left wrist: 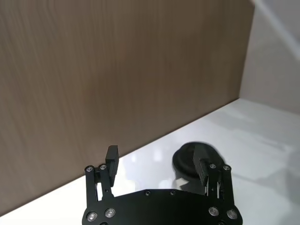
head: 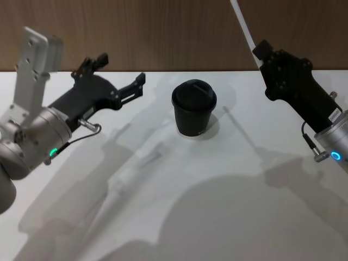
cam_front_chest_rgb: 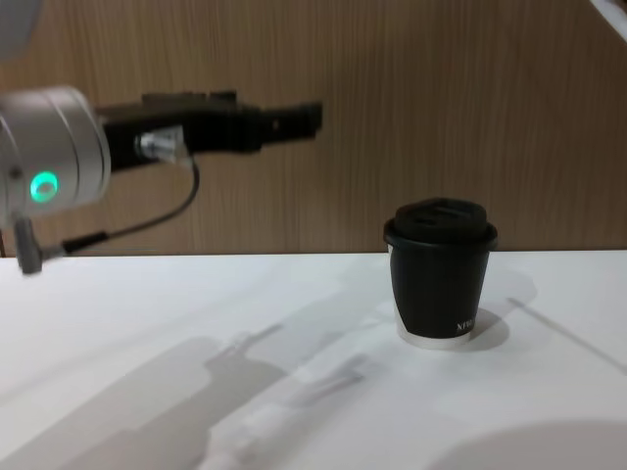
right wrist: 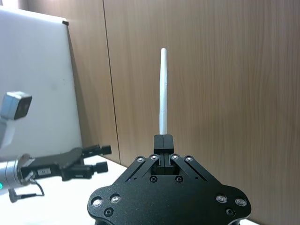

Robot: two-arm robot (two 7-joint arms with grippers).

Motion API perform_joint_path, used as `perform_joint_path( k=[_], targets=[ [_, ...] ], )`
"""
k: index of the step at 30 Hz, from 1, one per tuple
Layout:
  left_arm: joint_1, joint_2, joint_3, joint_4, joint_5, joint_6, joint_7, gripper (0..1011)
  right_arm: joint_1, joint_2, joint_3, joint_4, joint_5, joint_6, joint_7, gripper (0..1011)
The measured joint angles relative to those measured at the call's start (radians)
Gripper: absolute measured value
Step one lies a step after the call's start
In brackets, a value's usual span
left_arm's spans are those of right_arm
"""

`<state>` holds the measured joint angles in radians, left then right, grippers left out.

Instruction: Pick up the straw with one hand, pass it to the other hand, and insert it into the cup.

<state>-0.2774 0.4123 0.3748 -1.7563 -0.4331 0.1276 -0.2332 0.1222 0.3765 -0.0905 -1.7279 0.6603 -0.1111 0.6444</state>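
Observation:
My left gripper grabs the white straw by its bare upper length (head: pixel 237 12) (right wrist: pixel 163 86) next, since my right gripper's closed fingers cover the straw's lower end.
My right gripper (head: pixel 262 51) is raised to the right of the cup and is shut on the lower end of the thin white straw (head: pixel 243 24). The straw (right wrist: pixel 163 93) rises straight out from the closed fingers of that gripper (right wrist: pixel 163 140). The black cup (head: pixel 194 107) with its domed lid stands upright on the white table (head: pixel 217 190), also seen as the cup (cam_front_chest_rgb: pixel 441 274) with a white bottom rim. My left gripper (head: pixel 120 69) hovers above the table left of the cup, open with nothing between its fingers (left wrist: pixel 112 159). Past them lies the cup's lid (left wrist: pixel 194 159).
A brown wood-panel wall (head: pixel 163 32) runs behind the table's far edge. A thin cable (cam_front_chest_rgb: pixel 147 220) loops under the left wrist. The silver left arm (head: pixel 32 136) stands over the table's left side.

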Motion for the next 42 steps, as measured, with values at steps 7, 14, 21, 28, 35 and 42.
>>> perform_joint_path(
  k=[7, 14, 21, 28, 35, 42],
  targets=[
    [-0.026, -0.013, -0.032, -0.028, -0.112, 0.049, -0.063, 1000, 0.001, 0.001, -0.001, 0.0, 0.002, 0.001, 0.001, 0],
    [-0.055, -0.039, -0.053, -0.038, -0.223, 0.098, -0.114, 1000, 0.001, 0.001, -0.001, 0.0, 0.002, 0.001, 0.001, 0],
    [-0.092, -0.077, -0.058, -0.03, -0.336, 0.153, -0.163, 1000, 0.001, 0.001, -0.001, 0.0, 0.003, 0.001, 0.002, 0],
    [-0.129, -0.118, -0.045, -0.001, -0.421, 0.203, -0.194, 1000, 0.001, 0.001, -0.001, 0.0, 0.003, 0.001, 0.002, 0],
    [-0.164, -0.152, -0.021, 0.047, -0.467, 0.232, -0.213, 1000, 0.001, 0.001, -0.001, 0.0, 0.003, 0.001, 0.002, 0],
    [-0.199, -0.182, 0.007, 0.099, -0.492, 0.242, -0.235, 1000, 0.001, 0.001, -0.001, 0.0, 0.003, 0.001, 0.002, 0]
  ],
)
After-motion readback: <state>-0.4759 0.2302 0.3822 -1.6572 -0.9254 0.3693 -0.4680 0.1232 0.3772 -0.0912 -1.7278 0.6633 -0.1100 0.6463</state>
